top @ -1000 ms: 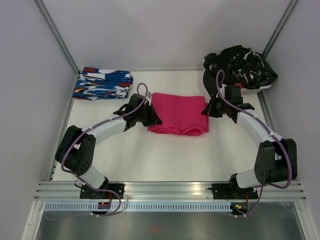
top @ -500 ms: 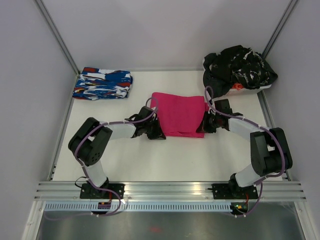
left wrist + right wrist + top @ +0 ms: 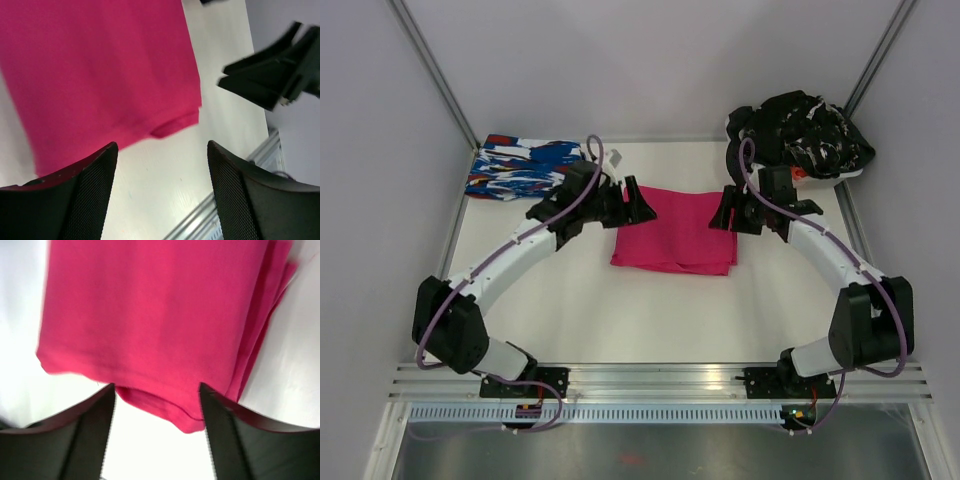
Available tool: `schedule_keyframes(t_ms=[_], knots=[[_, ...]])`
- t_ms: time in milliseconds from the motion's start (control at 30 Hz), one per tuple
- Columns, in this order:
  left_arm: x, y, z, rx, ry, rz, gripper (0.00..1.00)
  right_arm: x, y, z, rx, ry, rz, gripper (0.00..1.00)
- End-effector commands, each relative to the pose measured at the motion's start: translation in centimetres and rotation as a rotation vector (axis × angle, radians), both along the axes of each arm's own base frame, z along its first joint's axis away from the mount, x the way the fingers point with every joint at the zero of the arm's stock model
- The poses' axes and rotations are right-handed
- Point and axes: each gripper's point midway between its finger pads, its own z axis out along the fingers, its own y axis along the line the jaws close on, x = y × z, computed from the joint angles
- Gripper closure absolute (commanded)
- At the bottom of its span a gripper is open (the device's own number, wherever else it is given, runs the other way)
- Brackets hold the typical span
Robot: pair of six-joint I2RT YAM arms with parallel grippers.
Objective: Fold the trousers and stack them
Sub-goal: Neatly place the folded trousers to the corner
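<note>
My left gripper will next grab the folded trousers by the edge opposite my right gripper, so they stay spread to stack on the patterned garment.
The trousers [image 3: 675, 232] lie on the white table as a folded magenta-pink rectangle with stacked layers along one edge. My left gripper [image 3: 628, 202] hovers over their back left corner, open with nothing between its fingers. In the left wrist view that gripper [image 3: 161, 147] frames bare table, with the trousers [image 3: 100, 75] beyond it. My right gripper [image 3: 725, 214] hangs open over the right edge. In the right wrist view its jaws [image 3: 156, 387] straddle a corner of the trousers [image 3: 150, 315] without touching the cloth.
A folded blue, white and red patterned garment [image 3: 525, 167] lies at the back left. A heap of black clothes with white flecks [image 3: 800, 135] sits at the back right. A metal rail [image 3: 660, 378] runs along the near edge, and walls stand close on both sides.
Both grippers were shut at the trousers' left and right edges and dipped toward the near side. They have now opened, let go and risen toward the back, leaving the cloth flat.
</note>
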Motion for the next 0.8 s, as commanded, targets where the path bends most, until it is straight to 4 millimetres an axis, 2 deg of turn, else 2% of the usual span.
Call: schedule_keyframes(t_ms=[0, 67, 133, 167, 233, 267, 333, 400, 467, 500, 633, 767], knots=[[2.9, 4.8, -1.8, 0.140, -0.001, 0.092, 0.22, 1.7, -2.2, 3.3, -0.110, -0.104, -0.059, 0.22], [4.3, 6.5, -3.6, 0.179, 0.005, 0.134, 0.20, 1.8, -2.9, 2.1, -0.145, -0.076, -0.082, 0.17], [5.4, 7.1, -4.5, 0.188, -0.005, 0.150, 0.18, 2.3, -3.5, 1.1, -0.164, -0.068, -0.112, 0.15], [5.9, 7.5, -5.9, 0.200, 0.018, 0.159, 0.18, 2.2, -3.8, -0.2, -0.173, -0.038, -0.132, 0.15], [6.9, 7.5, -6.7, 0.199, 0.002, 0.160, 0.16, 2.7, -4.4, -1.3, -0.180, -0.034, -0.162, 0.14], [7.4, 7.5, -7.9, 0.206, 0.018, 0.162, 0.08, 2.5, -4.5, -2.9, -0.179, -0.003, -0.175, 0.14], [7.9, 7.2, -8.8, 0.201, 0.029, 0.158, 0.06, 3.0, -4.5, -3.8, -0.158, 0.005, -0.185, 0.14], [8.0, 6.9, -10.6, 0.201, 0.065, 0.149, 0.06, 2.8, -4.5, -5.7, -0.155, 0.039, -0.197, 0.14], [8.5, 6.6, -11.4, 0.190, 0.071, 0.148, 0.06, 3.2, -4.2, -7.0, -0.137, 0.040, -0.198, 0.14], [8.5, 6.6, -12.6, 0.202, 0.095, 0.152, 0.06, 3.3, -4.0, -7.3, -0.124, 0.043, -0.200, 0.14], [8.9, 6.6, -15.1, 0.216, 0.130, 0.162, 0.12, 4.0, -3.3, -8.8, -0.085, 0.051, -0.202, 0.18], [9.0, 5.4, -16.4, 0.161, 0.148, 0.129, 0.26, 3.7, -3.1, -10.7, -0.081, 0.085, -0.199, 0.35]])
